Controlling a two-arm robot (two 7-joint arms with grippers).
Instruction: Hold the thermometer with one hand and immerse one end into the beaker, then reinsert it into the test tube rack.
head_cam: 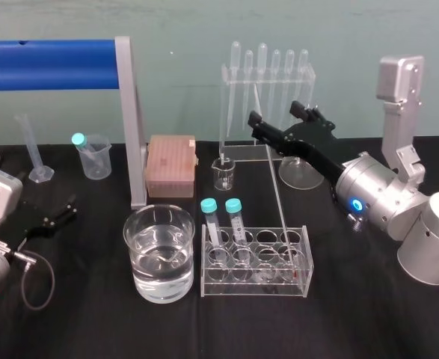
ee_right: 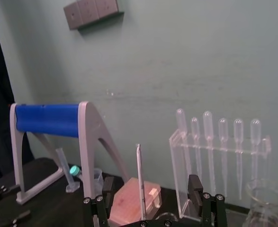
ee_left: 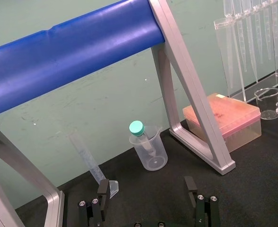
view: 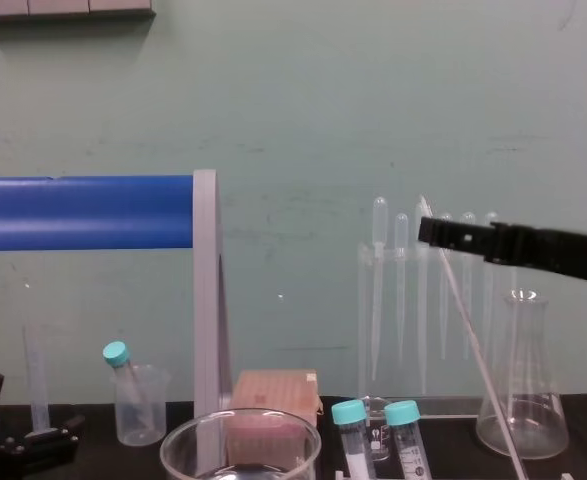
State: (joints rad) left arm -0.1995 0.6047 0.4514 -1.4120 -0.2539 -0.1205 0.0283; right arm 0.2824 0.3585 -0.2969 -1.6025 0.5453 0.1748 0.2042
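Observation:
My right gripper is going to pick up the thermometer by its upper part next. The thermometer's lower end stays free to dip into the beaker [view: 241, 446].
The thermometer [head_cam: 277, 187] is a thin whitish rod leaning in the clear test tube rack [head_cam: 255, 278], which also holds two teal-capped tubes. My right gripper [head_cam: 273, 112] is open around the rod's upper end. In the right wrist view the thermometer [ee_right: 139, 179] rises between the two fingers without touching either. In the chest view the thermometer [view: 468, 320] slants up past the black fingers [view: 453, 233]. The beaker [head_cam: 159, 224], wide, clear and partly filled with water, stands left of the rack. My left gripper [ee_left: 147, 189] is open and holds nothing, low at the table's left.
A blue roller on grey legs [head_cam: 133, 127] stands behind the beaker. Beside it is a pink tip box [head_cam: 171, 164]. A pipette rack [head_cam: 268, 75], a small glass beaker [head_cam: 224, 173] and a conical flask [view: 521, 400] stand at the back. A plastic beaker [head_cam: 93, 158] is far left.

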